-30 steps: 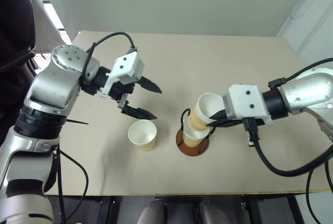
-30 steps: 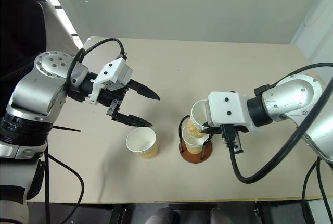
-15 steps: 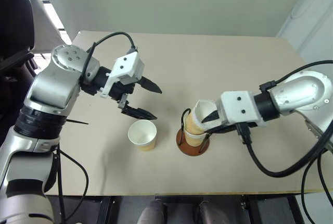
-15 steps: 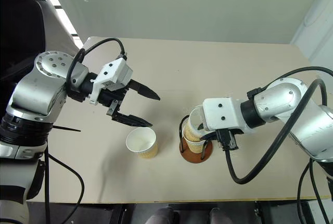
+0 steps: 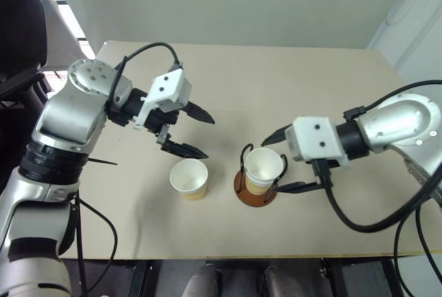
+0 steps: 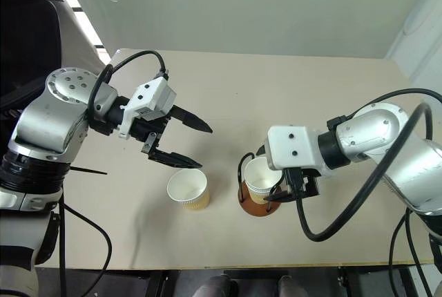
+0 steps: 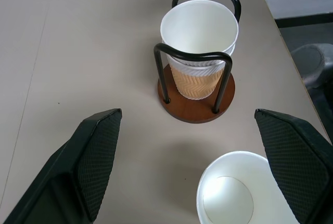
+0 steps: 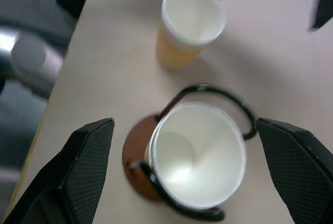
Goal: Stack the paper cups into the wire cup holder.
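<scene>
I should next pick up the loose paper cup by its rim [image 5: 188, 161] with my left gripper. Then I can stack it into the wire holder [image 5: 253, 191].
The wire cup holder [image 5: 253, 191], a brown disc with two black wire loops, stands near the table's front edge. Two paper cups [image 5: 264, 167] sit nested and upright inside it; their two rims show in the left wrist view [image 7: 199, 26]. My right gripper [image 5: 269, 166] is open, one finger on either side of those cups and apart from them. A third paper cup [image 5: 189, 177] stands upright on the table to the left of the holder. My left gripper [image 5: 209, 137] hangs open just above and behind that cup, with nothing between its fingers.
The beige table [image 5: 297, 83] has bare room behind and to both sides of the holder. Its front edge [image 5: 228, 258] runs close to the holder and the loose cup. A dark chair [image 5: 21, 41] stands off the table's left side.
My right gripper has opened and let go of the tilted cup. That cup now sits upright in the holder, nested on the one below. The left arm has not moved.
</scene>
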`<action>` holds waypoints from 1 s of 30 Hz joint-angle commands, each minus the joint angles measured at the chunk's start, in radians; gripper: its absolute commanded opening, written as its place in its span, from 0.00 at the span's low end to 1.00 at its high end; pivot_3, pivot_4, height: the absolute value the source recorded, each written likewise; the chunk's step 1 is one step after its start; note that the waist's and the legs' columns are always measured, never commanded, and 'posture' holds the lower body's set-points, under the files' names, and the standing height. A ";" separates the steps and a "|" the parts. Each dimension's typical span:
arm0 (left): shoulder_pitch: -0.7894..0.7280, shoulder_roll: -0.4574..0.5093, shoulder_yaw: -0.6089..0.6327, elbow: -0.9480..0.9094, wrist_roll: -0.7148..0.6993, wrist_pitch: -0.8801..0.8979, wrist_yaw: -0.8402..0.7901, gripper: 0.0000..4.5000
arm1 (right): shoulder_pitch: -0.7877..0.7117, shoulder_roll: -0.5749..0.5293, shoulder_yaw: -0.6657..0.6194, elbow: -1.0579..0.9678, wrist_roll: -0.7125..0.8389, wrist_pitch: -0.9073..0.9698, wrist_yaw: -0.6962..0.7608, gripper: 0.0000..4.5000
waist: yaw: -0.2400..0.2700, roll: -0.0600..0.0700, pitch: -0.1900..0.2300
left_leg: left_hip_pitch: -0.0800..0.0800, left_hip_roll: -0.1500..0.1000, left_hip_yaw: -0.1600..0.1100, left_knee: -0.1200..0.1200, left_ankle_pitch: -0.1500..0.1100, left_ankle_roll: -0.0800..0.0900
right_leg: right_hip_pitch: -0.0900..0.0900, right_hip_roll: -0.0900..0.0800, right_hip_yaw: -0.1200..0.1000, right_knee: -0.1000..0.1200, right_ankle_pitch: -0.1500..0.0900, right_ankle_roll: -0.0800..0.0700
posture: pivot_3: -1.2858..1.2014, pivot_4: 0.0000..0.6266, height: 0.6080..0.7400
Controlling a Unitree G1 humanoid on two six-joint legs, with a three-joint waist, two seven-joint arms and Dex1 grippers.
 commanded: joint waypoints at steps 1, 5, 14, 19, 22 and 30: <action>0.047 0.062 0.054 -0.146 -0.016 0.008 0.004 0.98 | -0.017 0.022 -0.214 0.013 0.166 0.141 -0.080 1.00 | -0.001 0.000 0.000 | 0.000 0.000 0.000 0.000 0.000 0.000 | 0.000 0.000 0.000 -0.001 0.000 0.000 | 0.52 0.24 1.00; 0.105 0.121 0.054 -0.220 0.042 -0.047 0.036 0.98 | -0.032 0.042 -0.301 0.026 0.267 0.224 -0.154 1.00 | 0.000 0.000 0.000 | 0.000 0.000 -0.001 -0.001 0.000 0.000 | 0.000 0.000 0.000 -0.003 0.000 0.000 | 0.52 0.24 1.00; 0.164 0.182 0.100 -0.297 0.060 -0.072 0.085 0.98 | 0.021 -0.064 -0.377 0.052 0.366 0.270 -0.175 1.00 | 0.001 0.000 0.000 | 0.000 0.000 -0.001 -0.001 0.000 -0.001 | 0.001 0.000 0.000 -0.003 0.000 0.000 | 0.52 0.24 1.00; 0.202 0.235 0.136 -0.350 0.024 -0.054 0.068 0.98 | 0.035 -0.124 -0.392 0.077 0.404 0.264 -0.155 1.00 | -0.001 0.000 0.000 | 0.001 0.000 -0.001 -0.002 0.000 -0.001 | 0.000 0.000 0.000 -0.002 0.000 0.000 | 0.52 0.24 1.00; 0.259 0.285 0.130 -0.349 0.076 -0.102 0.073 0.98 | 0.023 -0.143 -0.401 0.085 0.455 0.270 -0.140 1.00 | -0.002 0.001 0.000 | 0.001 0.000 -0.001 -0.003 0.000 -0.002 | 0.000 0.000 0.001 -0.002 0.000 -0.001 | 0.52 0.24 1.00; 0.287 0.303 0.118 -0.395 0.089 -0.079 0.087 0.98 | 0.030 -0.186 -0.407 0.096 0.523 0.241 -0.103 1.00 | 0.000 0.001 0.000 | 0.001 -0.001 -0.001 -0.002 0.000 -0.002 | 0.001 0.000 0.001 -0.001 -0.001 -0.001 | 0.52 0.24 1.00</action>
